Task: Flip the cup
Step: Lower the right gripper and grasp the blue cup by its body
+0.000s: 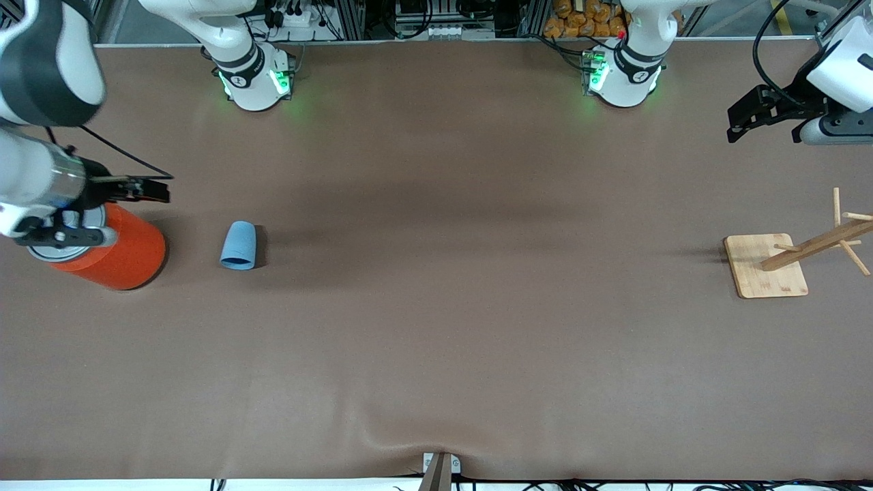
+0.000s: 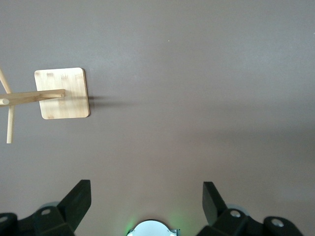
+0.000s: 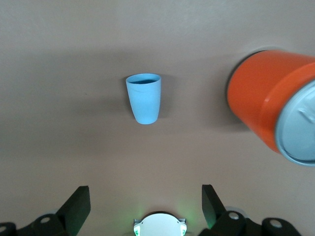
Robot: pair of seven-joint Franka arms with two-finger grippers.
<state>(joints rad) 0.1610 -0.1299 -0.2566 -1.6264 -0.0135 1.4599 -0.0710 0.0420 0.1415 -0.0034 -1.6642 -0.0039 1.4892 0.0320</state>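
I will take hold of the blue cup [image 1: 238, 255] with my right gripper next, around the sides of its body [image 1: 239, 242], to flip the cup.
The light-blue cup [image 1: 238, 245] lies on its side on the brown table toward the right arm's end, its open mouth facing the front camera. In the right wrist view the cup [image 3: 144, 98] shows its darker blue inside. My right gripper [image 1: 158, 188] is open and empty, up in the air over the table by the orange canister, apart from the cup; its jaws stand wide in the right wrist view [image 3: 145, 191]. My left gripper [image 1: 740, 121] is open and empty, high over the left arm's end of the table [image 2: 145, 186].
A large orange canister [image 1: 119, 256] with a grey lid stands upright beside the cup, at the right arm's end of the table; it also shows in the right wrist view [image 3: 261, 105]. A wooden peg rack on a square base [image 1: 764, 269] stands at the left arm's end [image 2: 63, 93].
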